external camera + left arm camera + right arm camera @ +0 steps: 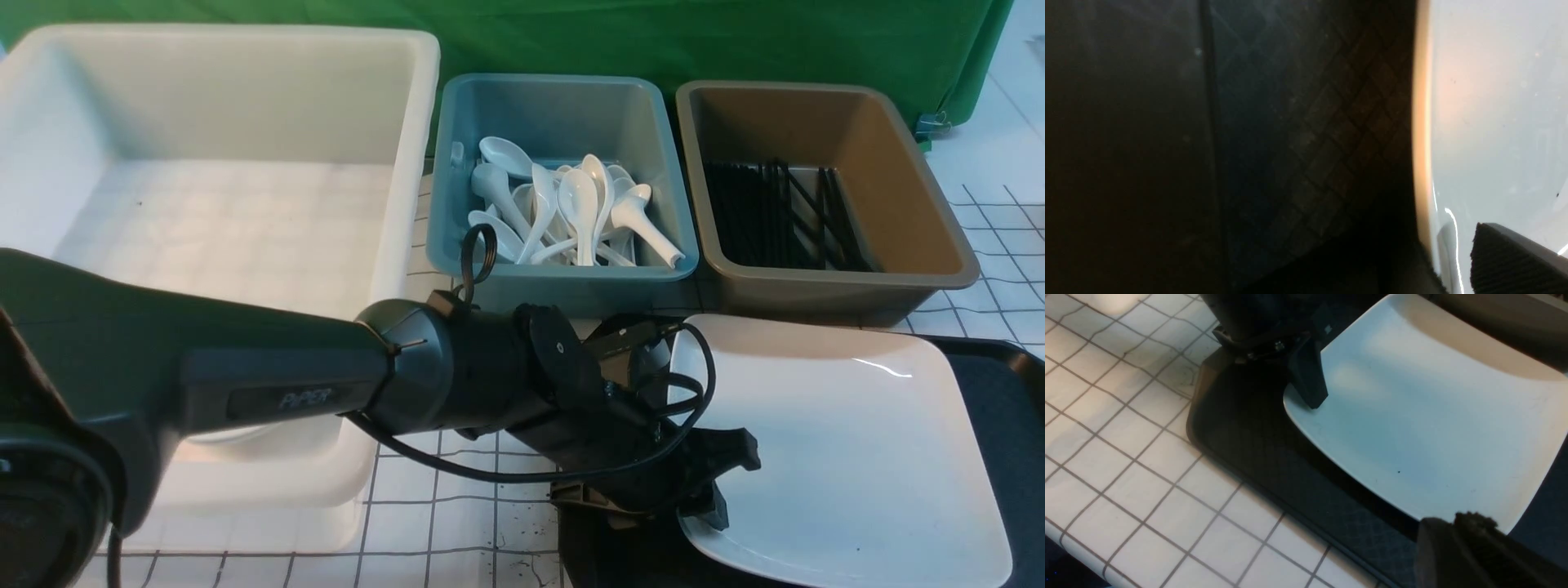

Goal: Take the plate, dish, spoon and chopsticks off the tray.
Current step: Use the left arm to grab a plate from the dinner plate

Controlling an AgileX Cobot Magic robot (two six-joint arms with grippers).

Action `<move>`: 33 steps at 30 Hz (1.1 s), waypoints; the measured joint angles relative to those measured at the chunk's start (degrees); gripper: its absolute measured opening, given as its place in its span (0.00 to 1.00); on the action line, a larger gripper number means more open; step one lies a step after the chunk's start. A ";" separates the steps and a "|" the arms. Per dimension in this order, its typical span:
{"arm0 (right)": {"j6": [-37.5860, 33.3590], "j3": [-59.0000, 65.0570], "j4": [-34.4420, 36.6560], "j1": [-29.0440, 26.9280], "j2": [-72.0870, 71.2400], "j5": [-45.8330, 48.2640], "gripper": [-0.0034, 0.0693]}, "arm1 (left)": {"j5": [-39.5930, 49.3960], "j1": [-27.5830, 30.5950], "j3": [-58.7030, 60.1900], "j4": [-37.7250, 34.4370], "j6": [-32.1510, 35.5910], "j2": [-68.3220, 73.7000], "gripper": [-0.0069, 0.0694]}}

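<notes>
Next, my left gripper grabs the plate by its thin side rim (1432, 245), since the plate's broad side spreads far wider than my fingers open.
The white plate (841, 441) lies over the black tray (1004, 425). My left gripper (706, 510) straddles the plate's left rim, open. In the left wrist view its ribbed upper pad (1502, 261) hangs just off the plate (1494, 102), and the lower finger is under the rim. My right gripper (1457, 526) is nearly shut, high above the table. White spoons (571, 212) fill the blue tub and black chopsticks (775, 212) lie in the brown tub. The dish is mostly out of view, with just its edge showing below my left arm, in the white tub.
A big white tub (204, 163) stands at the back left, partly behind my left arm. The blue tub (563, 98) and the brown tub (824, 114) sit side by side just behind the tray. A white checked cloth (1126, 457) covers the table.
</notes>
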 joint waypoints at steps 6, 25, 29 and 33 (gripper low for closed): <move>0.00 0.00 0.00 0.00 0.00 -0.05 0.19 | 0.35 0.00 0.00 -0.13 0.74 0.06 0.40; 0.00 0.00 0.05 0.00 0.00 -0.05 0.20 | -0.35 0.00 0.06 -8.50 0.44 0.24 0.15; 0.00 0.00 0.11 0.00 0.00 -0.05 0.20 | -0.12 0.00 0.12 -10.12 0.32 -0.18 0.12; 0.00 0.00 0.23 0.00 0.00 -0.05 0.20 | -0.04 -0.05 0.69 -9.07 0.32 -2.19 0.12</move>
